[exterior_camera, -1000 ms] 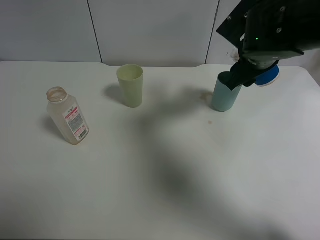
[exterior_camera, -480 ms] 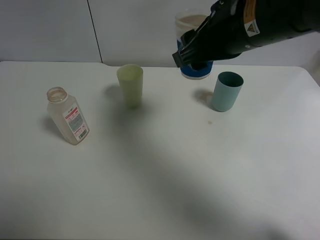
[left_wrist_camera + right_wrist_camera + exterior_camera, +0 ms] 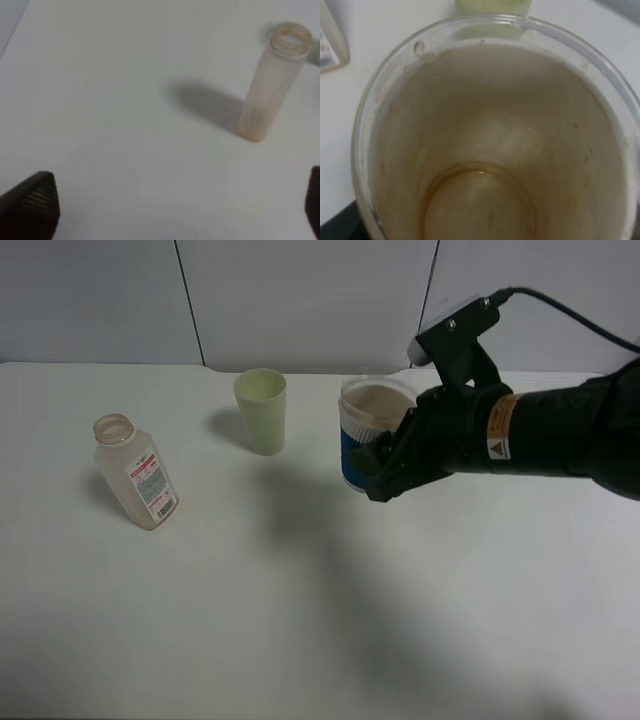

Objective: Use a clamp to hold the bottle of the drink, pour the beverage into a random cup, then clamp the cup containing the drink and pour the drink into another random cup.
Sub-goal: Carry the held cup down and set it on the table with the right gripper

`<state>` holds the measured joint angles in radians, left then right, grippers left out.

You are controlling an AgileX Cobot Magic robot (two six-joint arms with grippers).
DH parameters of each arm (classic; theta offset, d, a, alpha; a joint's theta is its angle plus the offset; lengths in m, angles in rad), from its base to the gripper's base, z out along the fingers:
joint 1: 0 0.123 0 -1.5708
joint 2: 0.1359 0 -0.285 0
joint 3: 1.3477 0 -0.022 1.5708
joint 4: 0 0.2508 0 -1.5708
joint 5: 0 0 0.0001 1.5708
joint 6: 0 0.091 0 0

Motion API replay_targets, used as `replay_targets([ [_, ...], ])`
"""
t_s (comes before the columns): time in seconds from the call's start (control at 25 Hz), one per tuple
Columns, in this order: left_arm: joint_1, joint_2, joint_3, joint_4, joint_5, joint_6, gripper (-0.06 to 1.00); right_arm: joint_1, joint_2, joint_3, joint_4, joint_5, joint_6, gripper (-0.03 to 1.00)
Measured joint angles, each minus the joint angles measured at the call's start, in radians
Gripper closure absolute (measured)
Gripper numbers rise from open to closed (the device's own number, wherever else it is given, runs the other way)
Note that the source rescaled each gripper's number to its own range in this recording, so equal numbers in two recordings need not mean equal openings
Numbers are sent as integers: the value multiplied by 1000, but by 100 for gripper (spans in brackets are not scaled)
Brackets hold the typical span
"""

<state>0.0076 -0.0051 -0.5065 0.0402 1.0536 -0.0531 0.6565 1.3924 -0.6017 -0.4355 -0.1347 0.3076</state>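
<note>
My right gripper should keep holding the cup for now, because the blue-banded cup's base (image 3: 358, 480) is still hanging high above the white table. I should lower the cup about 12 cm first, then let go of it.
My right gripper (image 3: 378, 466) is shut on the blue-banded cup (image 3: 366, 426), reaching in from the right to just right of the table's middle. The cup is held nearly upright with its mouth showing. In the right wrist view the cup (image 3: 490, 140) holds only a thin brown ring of the beverage (image 3: 470, 176) at its bottom. The bottle of the drink (image 3: 135, 475) stands uncapped at the left, looking empty, and appears again as the bottle (image 3: 272, 85) in the left wrist view. My left gripper (image 3: 172, 210) is open, well short of it. The other random cup is hidden behind my right arm.
A pale yellow-green tumbler (image 3: 261, 410) stands at the back, left of the held cup. The white table (image 3: 300, 620) ends at a grey wall behind. My right arm (image 3: 540, 430) spans the right side of the table.
The right arm has carried the blue-banded cup away from the teal tumbler, leftward and then lower, turning it back upright. The arm now covers that tumbler. The bottle and yellow-green tumbler have not moved.
</note>
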Motion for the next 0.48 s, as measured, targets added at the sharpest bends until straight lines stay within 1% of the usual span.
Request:
replay_targets([
  [0.16,0,0,0,0,0,0,-6,-44,66,80,0,-112,-6,94],
  [0.4,0,0,0,0,0,0,-6,-69,248,124,0,-323,-88,94],
  [0.44,0,0,0,0,0,0,-6,-69,248,124,0,-323,-88,94],
  [0.48,0,0,0,0,0,0,-6,-70,321,124,0,-392,-138,94],
])
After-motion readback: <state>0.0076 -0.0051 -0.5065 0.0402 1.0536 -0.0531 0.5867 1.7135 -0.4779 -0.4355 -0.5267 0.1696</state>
